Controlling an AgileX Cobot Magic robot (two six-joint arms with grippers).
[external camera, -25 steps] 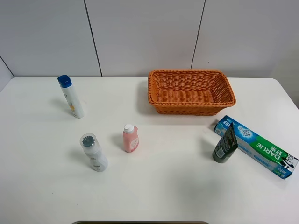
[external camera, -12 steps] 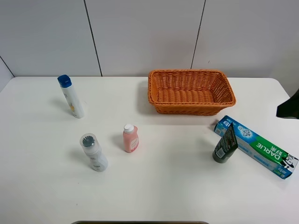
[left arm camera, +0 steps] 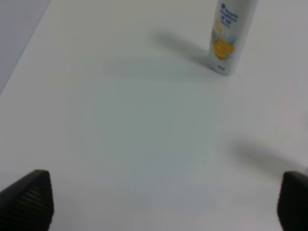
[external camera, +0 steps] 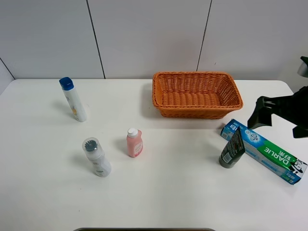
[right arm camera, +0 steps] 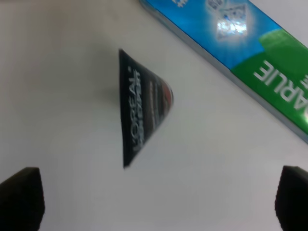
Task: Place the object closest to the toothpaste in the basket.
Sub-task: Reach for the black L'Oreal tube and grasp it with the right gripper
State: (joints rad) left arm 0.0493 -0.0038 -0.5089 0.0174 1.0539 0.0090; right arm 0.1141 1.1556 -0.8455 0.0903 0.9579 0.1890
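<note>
I should grab the black tube by its flattened body (external camera: 234, 147) with my right gripper next. Then the tube's end with the cap stays free to go into the basket (external camera: 192, 111).
The blue and green toothpaste box (external camera: 263, 150) lies at the table's right. A black tube (external camera: 232, 147) stands on its cap right beside the box's left end. The orange wicker basket (external camera: 192, 111) sits behind them, empty. My right gripper (external camera: 274, 115) hovers above the box, to the right of the tube and behind it. In the right wrist view it (right arm camera: 156, 202) is open, with the tube (right arm camera: 142, 110) and the box (right arm camera: 240, 53) below it. My left gripper (left arm camera: 159, 202) is open and empty over bare table.
A pink bottle (external camera: 134, 142) and a white bottle with a grey cap (external camera: 96, 157) stand at centre left. A white bottle with a blue cap (external camera: 73, 99) stands at the far left; it also shows in the left wrist view (left arm camera: 228, 36).
My right arm has come into the exterior view from the right edge and moved left, over the toothpaste box. Nothing on the table has moved.
</note>
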